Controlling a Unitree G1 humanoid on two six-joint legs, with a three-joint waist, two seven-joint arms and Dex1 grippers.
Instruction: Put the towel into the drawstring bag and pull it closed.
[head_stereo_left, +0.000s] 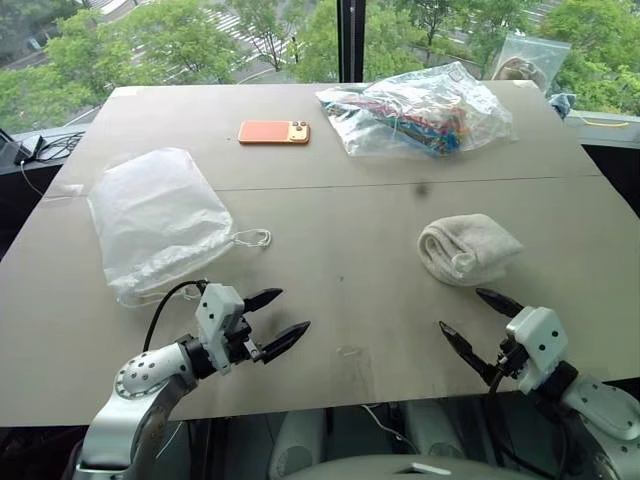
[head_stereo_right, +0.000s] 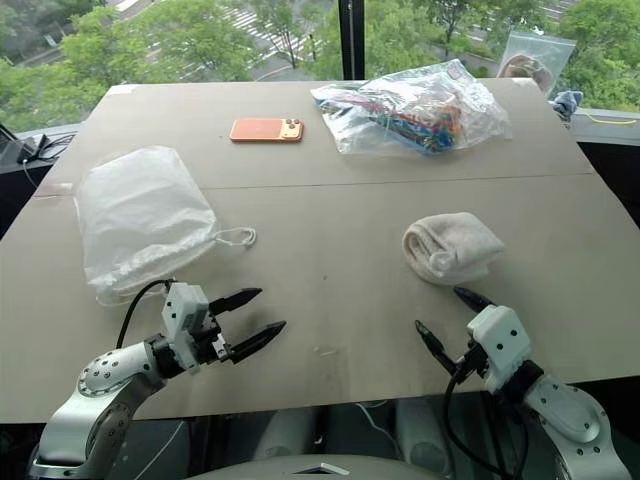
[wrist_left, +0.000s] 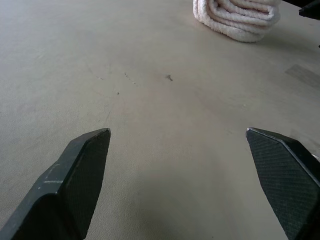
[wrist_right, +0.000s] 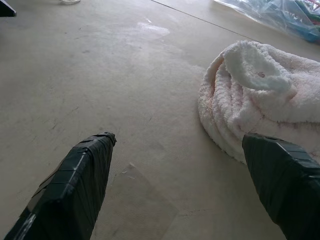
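The thin bag (head_stereo_left: 155, 212) lies flat and slack on the tabletop. So my left gripper pinches the bag by the gathered hem at its opening (head_stereo_left: 188, 270) next.
A cream terry towel (head_stereo_left: 466, 248) lies rolled on the right half of the table; the right wrist view shows it close up as a fluffy roll (wrist_right: 260, 95). The translucent white drawstring bag (head_stereo_left: 158, 218) lies flat on the left, its cord looped at the right side (head_stereo_left: 252, 238). My left gripper (head_stereo_left: 277, 318) is open just below the bag, near the table's front edge, nothing between its fingers (wrist_left: 75, 175). My right gripper (head_stereo_left: 480, 318) is open just in front of the towel, apart from it, fingers (wrist_right: 80, 185) empty.
An orange phone (head_stereo_left: 274, 132) lies at the back of the beige table (head_stereo_left: 340, 250). A clear plastic bag of colourful items (head_stereo_left: 420, 112) sits at the back right, and a small clear zip bag (head_stereo_left: 528, 58) lies at the far right corner. Cables lie off the left edge.
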